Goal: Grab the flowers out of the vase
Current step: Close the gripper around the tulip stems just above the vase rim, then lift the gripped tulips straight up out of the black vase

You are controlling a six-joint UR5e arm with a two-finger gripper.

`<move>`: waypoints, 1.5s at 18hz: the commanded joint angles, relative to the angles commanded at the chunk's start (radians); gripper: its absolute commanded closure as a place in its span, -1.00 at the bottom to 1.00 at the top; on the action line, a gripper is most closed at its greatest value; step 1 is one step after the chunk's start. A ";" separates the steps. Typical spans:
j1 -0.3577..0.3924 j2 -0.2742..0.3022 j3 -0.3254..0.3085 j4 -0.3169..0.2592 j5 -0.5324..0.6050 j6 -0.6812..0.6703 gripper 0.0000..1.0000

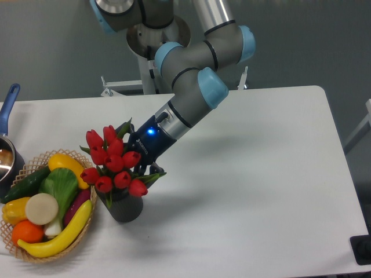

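I should next pick up the flowers [113, 163] from the vase [126, 208], so my gripper should grab the flowers' stems below the red buds.
The flowers [113, 163], a bunch of red tulip buds with green leaves, stand in the vase [126, 208], a small dark ribbed cylinder on the white table just right of the wicker basket. My gripper [138, 152] reaches down from the upper right into the right side of the bunch. Its dark fingers [153, 168] stand spread on either side of the leaves and stems, so it looks open. The tulip heads hide the fingertips, and I cannot see any contact with the stems.
A wicker basket [35, 161] with several toy vegetables and fruit sits at the left, touching distance from the vase. A pot with a blue handle [9, 104] is at the far left edge. The arm's base [152, 52] stands behind the table.
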 joint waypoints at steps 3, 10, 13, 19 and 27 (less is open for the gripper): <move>0.002 0.002 0.008 -0.002 0.002 0.000 0.08; 0.006 0.002 0.017 -0.002 0.000 0.000 0.13; 0.009 0.003 0.017 -0.002 0.000 -0.002 0.13; 0.012 0.017 0.017 -0.002 -0.038 -0.008 0.13; 0.017 0.043 0.071 -0.002 -0.063 -0.129 0.13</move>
